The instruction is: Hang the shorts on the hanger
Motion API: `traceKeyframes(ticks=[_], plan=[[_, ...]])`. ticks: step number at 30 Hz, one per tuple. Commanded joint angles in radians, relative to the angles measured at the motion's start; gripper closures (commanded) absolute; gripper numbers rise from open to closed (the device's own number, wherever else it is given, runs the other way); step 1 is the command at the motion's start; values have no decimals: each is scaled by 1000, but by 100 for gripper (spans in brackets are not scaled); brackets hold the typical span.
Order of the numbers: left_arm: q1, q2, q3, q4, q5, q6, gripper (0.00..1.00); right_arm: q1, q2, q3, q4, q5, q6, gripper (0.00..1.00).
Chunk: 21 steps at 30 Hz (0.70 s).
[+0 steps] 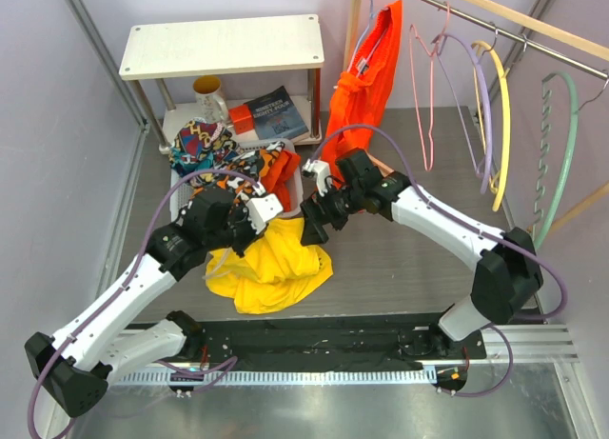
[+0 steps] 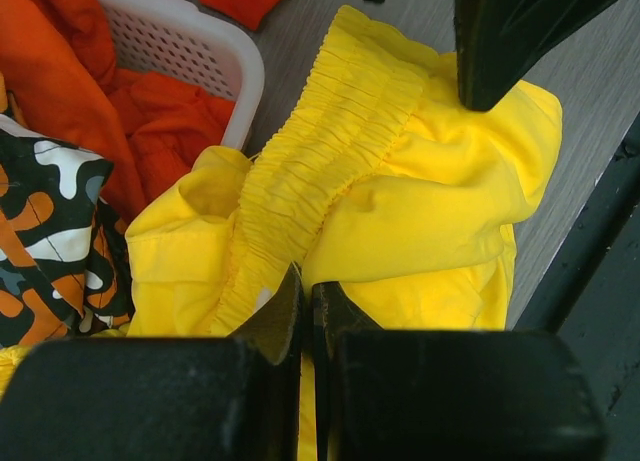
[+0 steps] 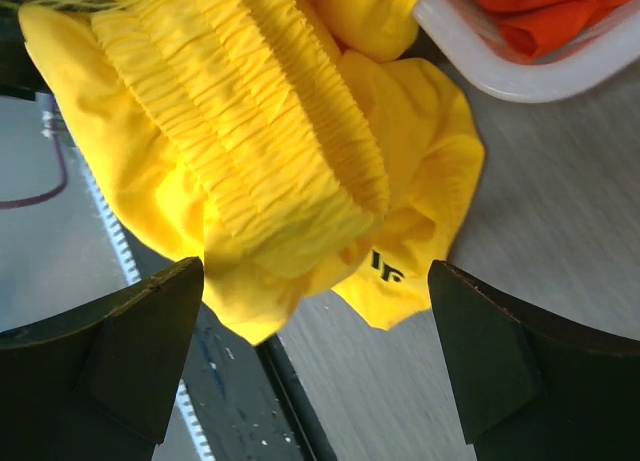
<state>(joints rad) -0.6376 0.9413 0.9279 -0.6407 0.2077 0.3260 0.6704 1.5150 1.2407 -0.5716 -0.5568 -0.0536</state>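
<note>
Next, my right gripper grabs the side end of the gathered waistband, to spread the yellow shorts [image 1: 271, 268] open for the hanger.
The yellow shorts [image 1: 271, 268] lie crumpled on the table between the two arms, partly lifted at the waistband. My left gripper [image 1: 249, 228] is shut on the shorts' elastic waistband [image 2: 320, 151]; in the left wrist view the fingers [image 2: 345, 316] pinch yellow fabric. My right gripper [image 1: 314, 231] is open just above the shorts' right side, with the gathered waistband [image 3: 250, 131] and a small dark logo [image 3: 388, 269] between its spread fingers [image 3: 490, 361]. The pale pink hanger [image 1: 425, 87] hangs on the rail at the back right, apart from both grippers.
A white basket [image 1: 295, 187] with patterned cloth [image 1: 205, 149] and orange fabric stands at the back left. An orange garment [image 1: 366, 77] hangs from the rail beside lilac [image 1: 481, 106], yellow [image 1: 501, 125] and green [image 1: 561, 144] hangers. A white shelf [image 1: 224, 44] holds a mug and book.
</note>
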Motion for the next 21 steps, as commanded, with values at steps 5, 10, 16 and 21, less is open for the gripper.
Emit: traceKeyframes(ticks=[5,10,16,21], plan=[[0,-19,-21,58,-2,10,100,-14,146,109,122,-244,216,19],[0,54,70,-104,67,56,80,-14,122,123,63,-217,120,99],[234,71,256,-401,375,194,31,-26,-109,-30,-90,47,-230,99],[446,106,325,-560,391,474,17,-22,-246,-153,-53,159,-431,99]])
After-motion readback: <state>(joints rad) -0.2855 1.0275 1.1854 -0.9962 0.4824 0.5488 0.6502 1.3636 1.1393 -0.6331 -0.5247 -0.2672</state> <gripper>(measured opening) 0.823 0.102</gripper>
